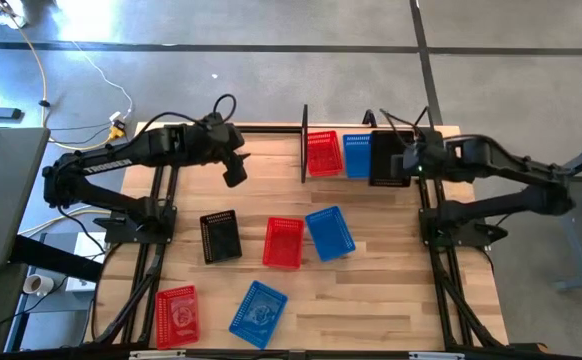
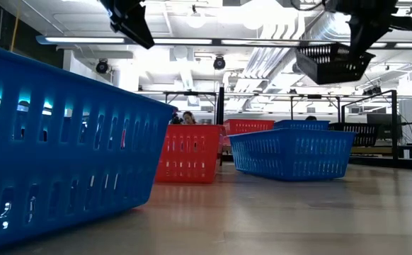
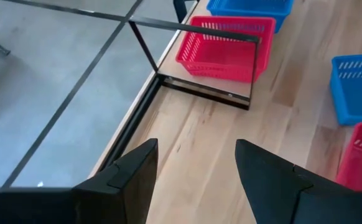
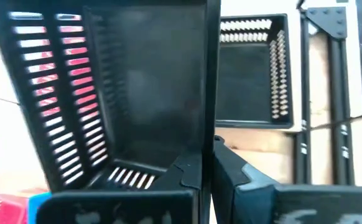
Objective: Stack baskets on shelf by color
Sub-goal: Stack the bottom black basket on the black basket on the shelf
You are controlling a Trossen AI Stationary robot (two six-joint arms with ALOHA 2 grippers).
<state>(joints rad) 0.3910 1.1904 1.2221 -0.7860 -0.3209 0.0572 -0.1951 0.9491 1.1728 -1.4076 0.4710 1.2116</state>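
Note:
The lower basket's opening [image 4: 246, 84] shows next to the held basket's side [image 4: 211, 74], so my right gripper needs to bring the black basket over the lower black basket before it opens.
My right gripper [image 2: 362, 32] is shut on a black basket [image 2: 331, 62], held in the air above the right end of the shelf [image 1: 304, 145] at the table's far edge. On the shelf stand a red basket [image 1: 323, 153], a blue basket [image 1: 357, 155] and a second black basket [image 4: 252, 74], which lies below the held one. My left gripper [image 3: 196, 168] is open and hovers left of the shelf, touching nothing. Loose on the table rest a black basket [image 1: 220, 237], two red baskets [image 1: 283, 242] [image 1: 177, 315] and two blue baskets [image 1: 330, 232] [image 1: 259, 310]. My right gripper holds the black basket by one side wall [image 4: 211, 118], one finger [image 4: 190, 177] inside the basket and the other outside. The basket is lifted clear and hangs tilted under the gripper, above the black basket on the shelf.
Black arm-mount frames [image 1: 156, 215] [image 1: 441, 270] run along the table's left and right sides. The shelf's upright end frame [image 3: 199, 93] stands just ahead of my left gripper. Bare wood lies at the near right part of the table [image 1: 391, 300]. People show far back in the room.

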